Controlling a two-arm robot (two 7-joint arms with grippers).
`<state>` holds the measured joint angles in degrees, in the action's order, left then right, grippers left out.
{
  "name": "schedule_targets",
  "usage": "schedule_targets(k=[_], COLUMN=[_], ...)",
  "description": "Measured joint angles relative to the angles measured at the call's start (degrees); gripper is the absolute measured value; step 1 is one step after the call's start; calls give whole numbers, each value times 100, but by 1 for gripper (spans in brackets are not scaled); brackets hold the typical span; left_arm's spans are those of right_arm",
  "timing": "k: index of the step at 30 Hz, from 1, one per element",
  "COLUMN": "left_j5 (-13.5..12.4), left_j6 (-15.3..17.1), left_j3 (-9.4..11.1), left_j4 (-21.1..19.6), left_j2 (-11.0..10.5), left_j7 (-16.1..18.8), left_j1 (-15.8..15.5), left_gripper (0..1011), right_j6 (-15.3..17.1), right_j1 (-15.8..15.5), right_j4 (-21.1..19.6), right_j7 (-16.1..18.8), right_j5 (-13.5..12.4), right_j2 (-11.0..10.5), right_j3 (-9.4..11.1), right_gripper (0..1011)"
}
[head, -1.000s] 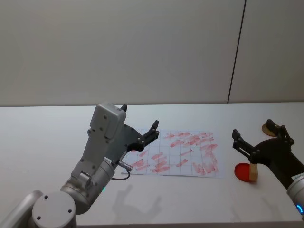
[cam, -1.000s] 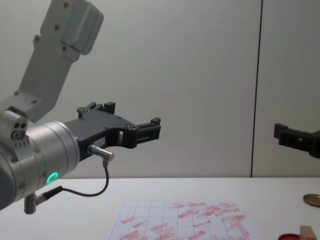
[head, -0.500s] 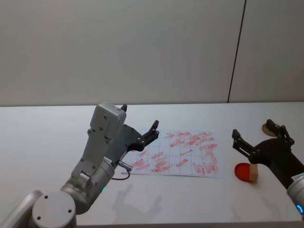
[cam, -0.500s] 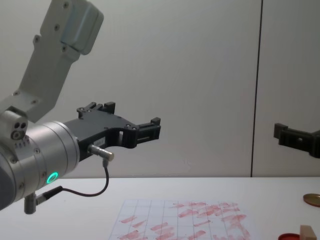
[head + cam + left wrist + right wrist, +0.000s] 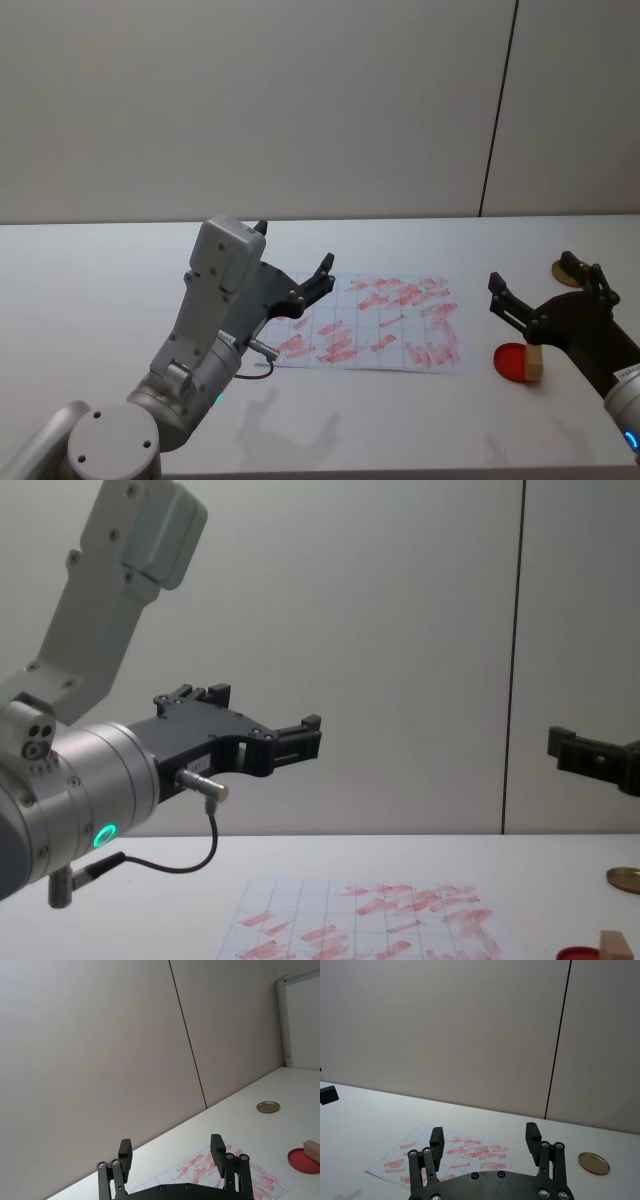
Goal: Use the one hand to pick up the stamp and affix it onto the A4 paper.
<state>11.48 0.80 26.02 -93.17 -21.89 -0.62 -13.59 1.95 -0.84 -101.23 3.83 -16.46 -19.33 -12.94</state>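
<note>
My right gripper will grip the stamp's upper wooden sides next, as red ink (image 5: 577, 954) fills the pad beside the stamp's foot.
The stamp (image 5: 535, 362), a small tan wooden block, stands at the edge of a round red ink pad (image 5: 512, 362) on the white table; it also shows in the left wrist view (image 5: 312, 1149) and the chest view (image 5: 612, 945). My right gripper (image 5: 530, 270) hovers open above and just behind the stamp, nothing between its fingers (image 5: 532, 1132). The A4 paper (image 5: 375, 322), gridded and covered in red marks, lies at the table's middle. My left gripper (image 5: 293, 246) is held open in the air over the paper's left end, a black cable hanging beneath it.
A gold round lid (image 5: 562, 270) lies behind the right gripper, near the table's far right. The table (image 5: 100, 300) is bare to the left of the paper, and a plain wall stands behind it.
</note>
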Motion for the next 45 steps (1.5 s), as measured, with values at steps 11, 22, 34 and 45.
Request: schedule_targets(k=[11,22,34,45], left_j5=[0,0,0,0], left_j6=[0,0,0,0], left_j3=[0,0,0,0], left_j4=[0,0,0,0], left_j2=[0,0,0,0], left_j7=[0,0,0,0], left_j1=[0,0,0,0], left_gripper=[993,993,993,993], right_j6=[210,748,1260,1490], right_j1=[-17,54,352,638], right_j4=[-53,24,616,1194], right_j7=[-288,-1011,-1705,-2045], right_j5=[130,400,616,700], right_j2=[95,424,899,1173], right_j3=[-40,-163,-275,-266], right_gripper=[1001,1001,1001,1001])
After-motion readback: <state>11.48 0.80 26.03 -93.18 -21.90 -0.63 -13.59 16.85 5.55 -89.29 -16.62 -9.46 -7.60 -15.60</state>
